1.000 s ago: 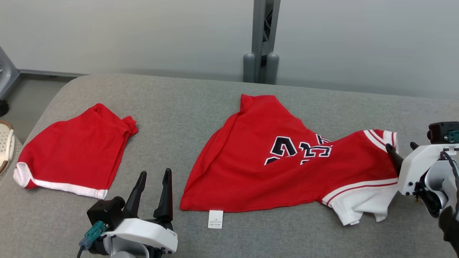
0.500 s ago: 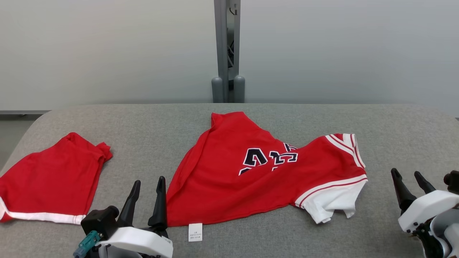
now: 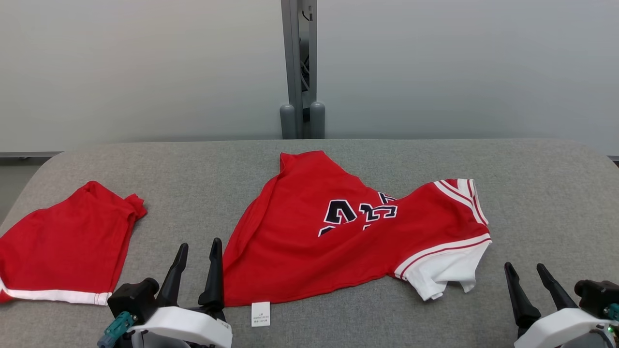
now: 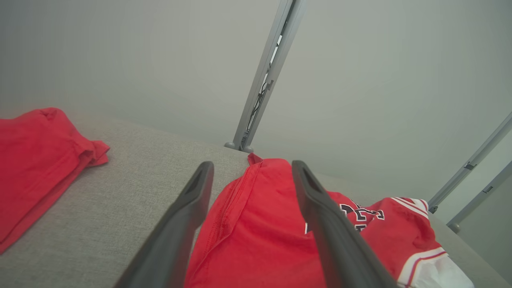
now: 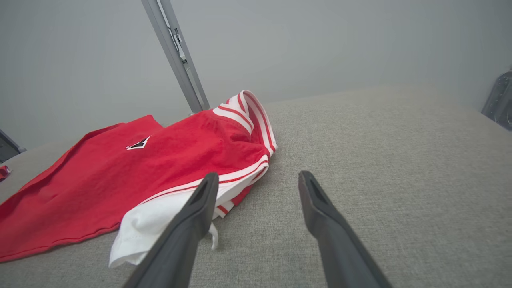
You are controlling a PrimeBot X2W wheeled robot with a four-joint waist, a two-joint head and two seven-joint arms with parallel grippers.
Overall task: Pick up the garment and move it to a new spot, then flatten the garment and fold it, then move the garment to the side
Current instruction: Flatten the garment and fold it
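My left gripper is to grab the hem corner (image 3: 232, 298) beside the label next, as the garment's turned-over hem (image 3: 250, 220) makes a raised fold and its body is still bunched up, with the lettering partly hidden.
The garment (image 3: 338, 241) is a red jersey with dark lettering and white-trimmed sleeves. It lies crumpled and partly folded over in the middle of the grey padded surface (image 3: 532, 193). My left gripper (image 3: 199, 244) is open just left of its lower hem, fingers pointing away; in the left wrist view the garment (image 4: 260, 224) shows between and past my left gripper (image 4: 252, 165). My right gripper (image 3: 523, 266) is open to the right of the white sleeve, clear of the cloth. The right wrist view shows the garment (image 5: 140, 176) left of my empty right gripper (image 5: 259, 175).
A pair of red shorts (image 3: 63, 251) with a white hem lies flat at the left end of the surface. A grey post (image 3: 300, 72) stands against the pale wall behind. A white label (image 3: 260, 314) sticks out from the jersey's near hem.
The head camera has swung, shifting the whole picture. My right gripper has drawn back from the jersey's sleeve toward the near right. The left gripper stays put.
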